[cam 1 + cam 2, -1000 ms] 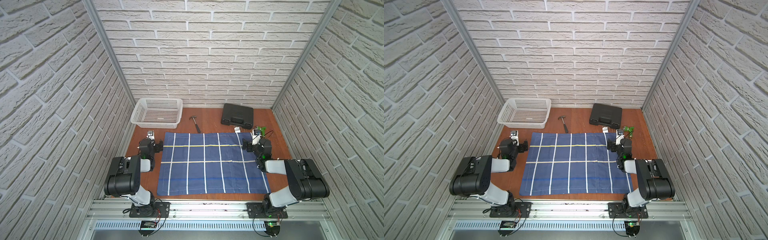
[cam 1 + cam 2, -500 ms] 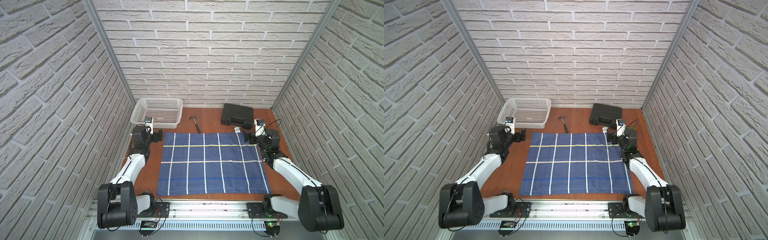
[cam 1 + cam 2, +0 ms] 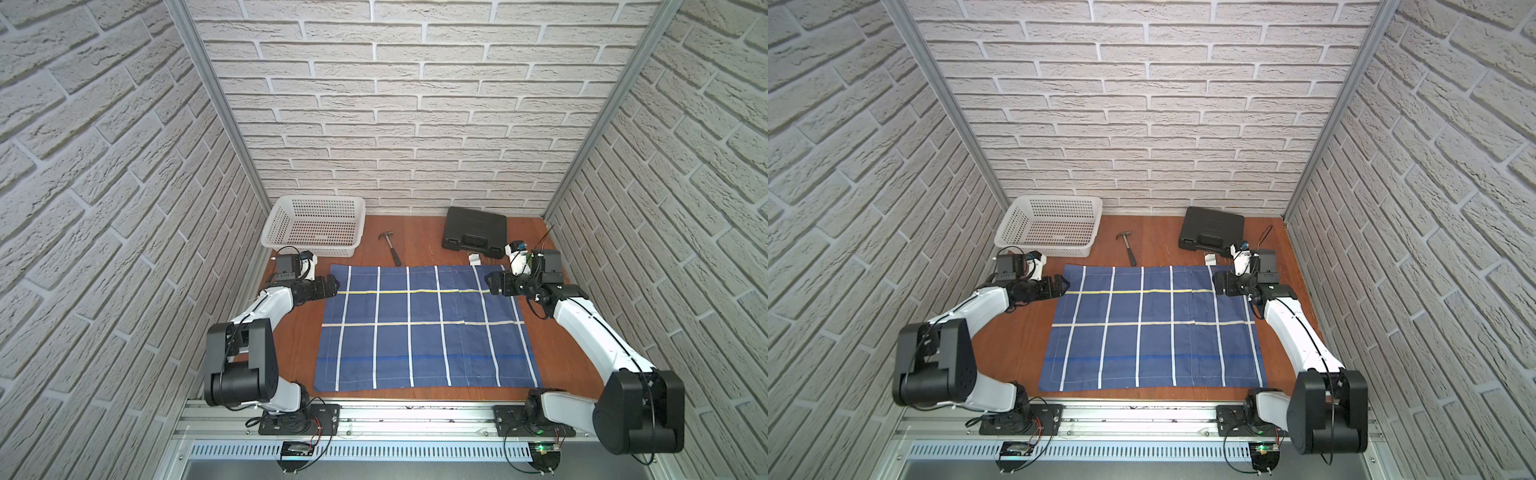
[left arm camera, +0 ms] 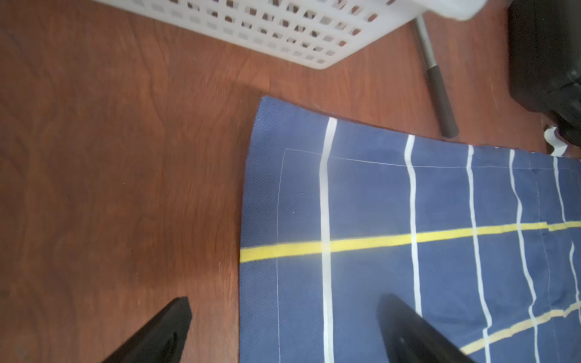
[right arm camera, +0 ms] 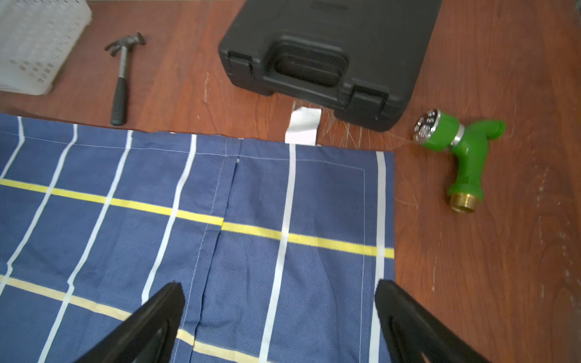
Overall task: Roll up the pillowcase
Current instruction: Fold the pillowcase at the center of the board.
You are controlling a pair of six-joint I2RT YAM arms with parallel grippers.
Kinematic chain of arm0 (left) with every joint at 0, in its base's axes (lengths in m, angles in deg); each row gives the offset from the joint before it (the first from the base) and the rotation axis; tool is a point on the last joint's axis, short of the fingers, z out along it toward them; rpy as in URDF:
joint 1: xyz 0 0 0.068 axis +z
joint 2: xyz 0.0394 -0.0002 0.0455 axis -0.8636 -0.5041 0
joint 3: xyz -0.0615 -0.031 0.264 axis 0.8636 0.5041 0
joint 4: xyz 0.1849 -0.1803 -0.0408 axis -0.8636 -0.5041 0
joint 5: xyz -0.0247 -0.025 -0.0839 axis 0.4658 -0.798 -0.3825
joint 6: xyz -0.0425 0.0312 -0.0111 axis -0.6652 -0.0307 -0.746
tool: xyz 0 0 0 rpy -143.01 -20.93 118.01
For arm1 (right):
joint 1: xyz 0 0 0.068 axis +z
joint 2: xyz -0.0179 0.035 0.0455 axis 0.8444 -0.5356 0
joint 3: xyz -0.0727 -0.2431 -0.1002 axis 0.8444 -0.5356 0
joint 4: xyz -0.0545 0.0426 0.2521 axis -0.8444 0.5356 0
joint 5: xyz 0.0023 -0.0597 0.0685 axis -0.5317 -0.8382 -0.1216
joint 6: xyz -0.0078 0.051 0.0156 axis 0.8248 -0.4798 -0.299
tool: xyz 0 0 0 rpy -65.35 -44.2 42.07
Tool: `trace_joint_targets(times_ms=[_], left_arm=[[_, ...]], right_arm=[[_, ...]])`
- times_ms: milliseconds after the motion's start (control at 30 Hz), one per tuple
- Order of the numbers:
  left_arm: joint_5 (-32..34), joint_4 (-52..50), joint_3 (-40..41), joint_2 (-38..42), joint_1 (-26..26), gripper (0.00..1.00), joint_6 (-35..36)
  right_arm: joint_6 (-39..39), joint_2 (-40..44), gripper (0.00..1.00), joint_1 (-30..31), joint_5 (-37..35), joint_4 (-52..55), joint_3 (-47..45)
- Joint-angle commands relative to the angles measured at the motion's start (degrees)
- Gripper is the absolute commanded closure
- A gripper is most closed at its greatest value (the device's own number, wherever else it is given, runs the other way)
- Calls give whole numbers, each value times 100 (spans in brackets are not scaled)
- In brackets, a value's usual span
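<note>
My left gripper is to grab the pillowcase [image 3: 424, 332] next at its far corner near the basket, so that the pillowcase's far edge can roll over.
The pillowcase [image 3: 424, 332] [image 3: 1154, 332] lies flat on the wooden table, navy with white stripes and two yellow cross stripes. Its white care tag [image 3: 474, 259] [image 5: 303, 125] sticks out at the far edge. My left gripper [image 3: 332, 286] [image 4: 284, 303] is open above the cloth's left edge near the far corner, one finger over wood, the other over cloth [image 4: 408, 195]. My right gripper [image 3: 492, 282] [image 5: 279, 286] is open above the cloth [image 5: 188, 220] near the far right corner, one fingertip at the right edge. Nothing is held.
A white basket [image 3: 320, 198] stands at the far left, close behind my left wrist. A hammer [image 3: 390, 247] and a black case [image 3: 476, 228] lie beyond the cloth's far edge. A green hose nozzle [image 5: 459, 147] lies beside the far right corner. Brick walls close in three sides.
Both arms have unfolded and reached out. The grippers are near the far corners and point down over the cloth's side edges. The cloth has not moved.
</note>
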Motion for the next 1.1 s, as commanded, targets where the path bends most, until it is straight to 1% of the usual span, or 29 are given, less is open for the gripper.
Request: trace_joint_targets(times_ms=[0,100,133,300,467,567,667,767,900,1067], left_arm=[[311,138,-427,-347,-85,7,-266],[685,625,-507,-646,-195,11,-312],[671,689,-616,-763,-232,12,-323],[916,61,-1533,-1474,-548,16,-19],[1340,-207,-1883,-1832,-566,18,-310],[1243,-207,-2013,-2070,-674,23,-363],[1293,64,-1762,-2137,-753,27,-525],[1173,491,-1495,-2163,-743,33,-728],[1072,702,-1475,-2296,-737,40,-751],[1005,847,-1413,-2304,-754,57,-804]], right_arm=[[-250,-387,2,-107,23,262,333],[-448,-675,2,-185,-44,102,384],[-474,-785,2,-215,-6,75,421],[-601,-1244,3,-309,53,36,688],[-629,-1358,4,-317,-51,-3,777],[-630,-1333,5,-317,-102,-55,726],[-564,-1251,5,-338,-153,-51,667],[-488,-1196,5,-376,-192,-39,649],[-480,-1238,5,-436,-184,-84,627],[-485,-1246,5,-457,-180,-160,475]])
